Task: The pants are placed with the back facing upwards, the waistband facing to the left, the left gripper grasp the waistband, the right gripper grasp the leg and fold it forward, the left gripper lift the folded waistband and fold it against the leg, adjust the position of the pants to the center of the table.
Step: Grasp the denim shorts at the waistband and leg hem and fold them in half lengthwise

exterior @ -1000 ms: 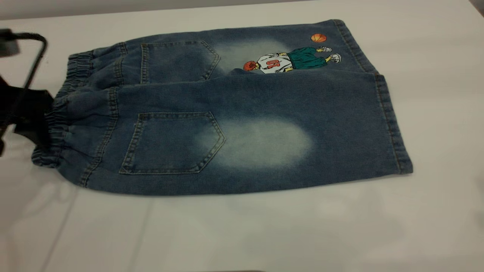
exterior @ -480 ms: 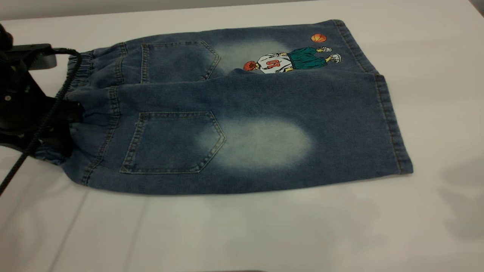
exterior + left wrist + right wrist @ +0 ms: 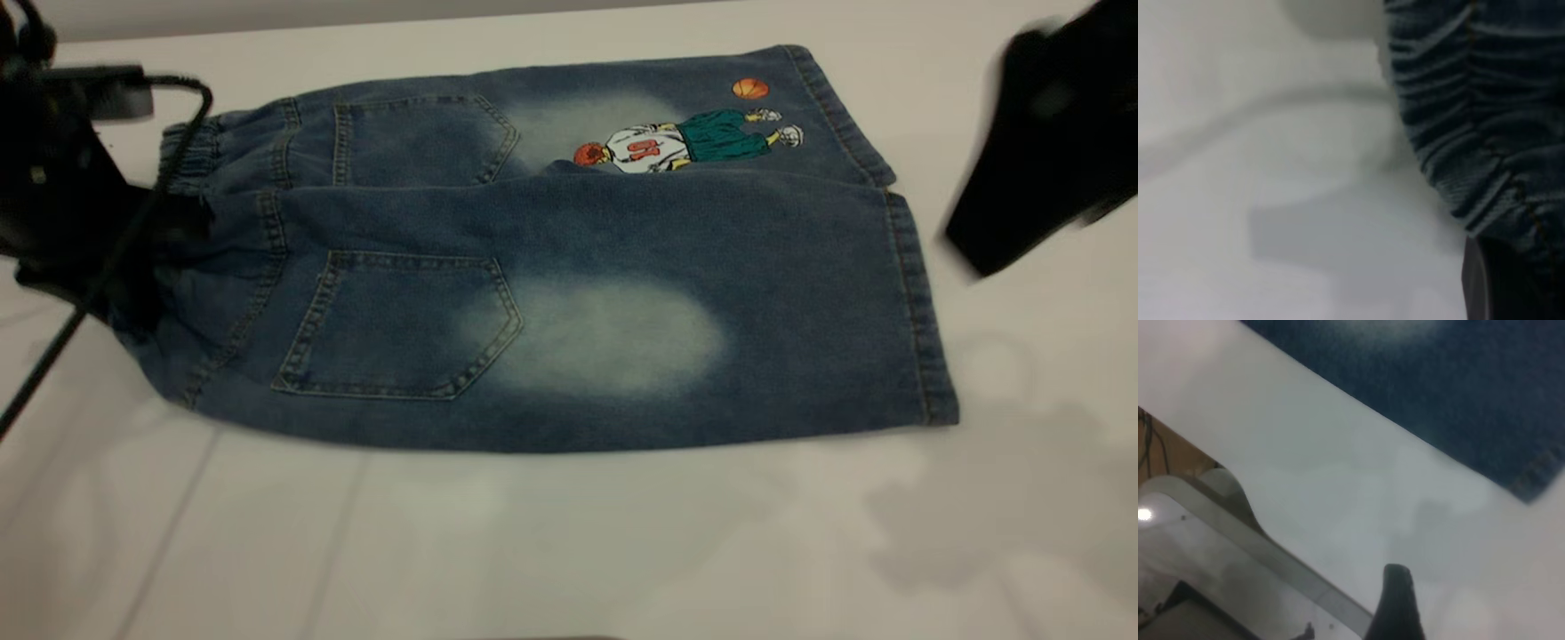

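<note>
I need to fold one leg over the other, so my right gripper should next grab the plain leg by its hem's outer corner.
The pants lie flat on the white table, back pockets up, with the ruched waistband at the left. The cartoon print is on the far leg. The near leg has an oval faded patch, and its hem is at the right. My left gripper is on the near part of the waistband and looks shut on it; in the left wrist view the gathered waistband lies over one finger. My right gripper hangs in the air beyond the hem, open, touching nothing; one fingertip shows over bare table.
A thin black cable runs from the left arm down across the table's left side. The table's edge shows in the right wrist view, with a pale frame and floor beyond. Bare table lies in front of the pants and to their right.
The left gripper came in from the left onto the waistband, and the pants' near left corner has shifted a little left and up. The right gripper has entered at the upper right.
</note>
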Tool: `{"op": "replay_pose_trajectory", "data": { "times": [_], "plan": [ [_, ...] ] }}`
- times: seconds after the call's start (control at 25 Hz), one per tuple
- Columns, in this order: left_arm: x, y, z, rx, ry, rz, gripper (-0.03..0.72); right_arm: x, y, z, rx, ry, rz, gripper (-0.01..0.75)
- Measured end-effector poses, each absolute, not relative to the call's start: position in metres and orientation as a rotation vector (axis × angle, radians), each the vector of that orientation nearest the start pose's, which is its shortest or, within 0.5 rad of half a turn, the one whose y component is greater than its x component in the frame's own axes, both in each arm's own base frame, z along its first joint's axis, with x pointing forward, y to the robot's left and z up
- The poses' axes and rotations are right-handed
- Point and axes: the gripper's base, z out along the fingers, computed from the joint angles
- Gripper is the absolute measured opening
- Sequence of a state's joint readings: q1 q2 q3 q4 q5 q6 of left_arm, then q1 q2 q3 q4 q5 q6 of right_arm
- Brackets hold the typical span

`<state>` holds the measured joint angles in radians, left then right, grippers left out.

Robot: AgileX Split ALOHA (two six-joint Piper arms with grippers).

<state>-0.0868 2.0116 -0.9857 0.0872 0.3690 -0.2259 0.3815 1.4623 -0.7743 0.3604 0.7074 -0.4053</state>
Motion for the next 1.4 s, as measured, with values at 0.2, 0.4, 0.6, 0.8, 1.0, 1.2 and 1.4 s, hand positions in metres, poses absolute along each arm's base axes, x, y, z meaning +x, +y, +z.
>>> {"op": "replay_pose_trajectory", "data": {
  "times": [0.2, 0.4, 0.6, 0.8, 1.0, 1.2, 1.4],
  "plan": [
    [0.353, -0.027, 0.119, -0.077, 2.851, 0.011, 0.084, 0.244, 0.126, 0.155, -0.802, 2.799, 0.316, 0.507],
    [0.353, -0.027, 0.13, -0.087, 2.846, 0.007, 0.084, 0.252, 0.128, 0.113, -0.8, 2.893, 0.279, 0.507],
    [0.353, -0.029, 0.13, -0.099, 2.847, -0.018, 0.084, 0.255, 0.128, 0.088, -0.792, 2.94, 0.252, 0.507],
    [0.353, -0.029, 0.13, -0.095, 2.848, -0.023, 0.084, 0.26, 0.128, 0.072, -0.777, 2.927, 0.22, 0.505],
    [0.353, -0.029, 0.13, -0.096, 2.848, -0.023, 0.084, 0.261, 0.134, 0.06, -0.801, 2.905, 0.197, 0.485],
    [0.353, -0.029, 0.13, -0.095, 2.845, -0.023, 0.084, 0.26, 0.143, 0.051, -0.871, 2.857, 0.176, 0.479],
    [0.353, -0.029, 0.13, -0.096, 2.845, -0.024, 0.084, 0.262, 0.144, 0.049, -0.882, 2.835, 0.163, 0.339]
  ]
}}
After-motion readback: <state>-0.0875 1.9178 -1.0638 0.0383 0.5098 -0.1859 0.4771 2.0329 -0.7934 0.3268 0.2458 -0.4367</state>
